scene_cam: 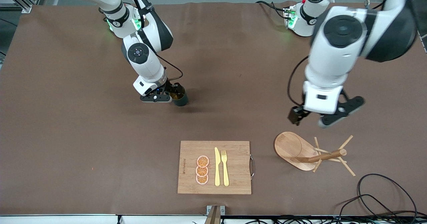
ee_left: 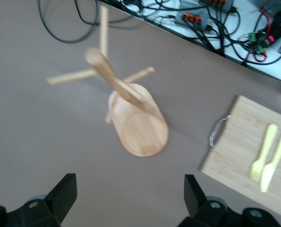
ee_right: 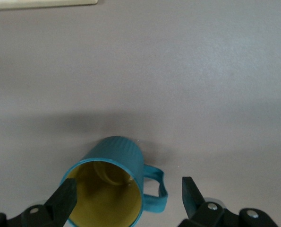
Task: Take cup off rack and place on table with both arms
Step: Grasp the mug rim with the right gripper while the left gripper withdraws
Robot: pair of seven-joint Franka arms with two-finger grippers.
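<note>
The fingers are above the cup's rim (ee_right: pixel 117 165), short of its handle side (ee_right: pixel 157 187), so closing now would miss. My right gripper lowers first, then closes on the cup.
The dark teal cup (scene_cam: pixel 181 99) stands upright on the brown table (scene_cam: pixel 83 134), its yellowish inside showing in the right wrist view (ee_right: pixel 116 156). My right gripper (scene_cam: pixel 173 95) is low at the cup, open, with one finger at the cup's mouth and the other outside, beyond the handle (ee_right: pixel 128 198); the fingers do not press on it. The wooden rack (scene_cam: pixel 293 149) stands with bare pegs nearer the front camera, toward the left arm's end. My left gripper (scene_cam: pixel 313 119) hovers open and empty over the table beside the rack (ee_left: pixel 140 127), as its own view shows (ee_left: pixel 131 198).
A bamboo cutting board (scene_cam: pixel 233 167) with a yellow knife, a fork and orange slices lies near the front edge; it shows in the left wrist view (ee_left: pixel 239 151). Black cables (scene_cam: pixel 377 194) loop near the table edge by the rack.
</note>
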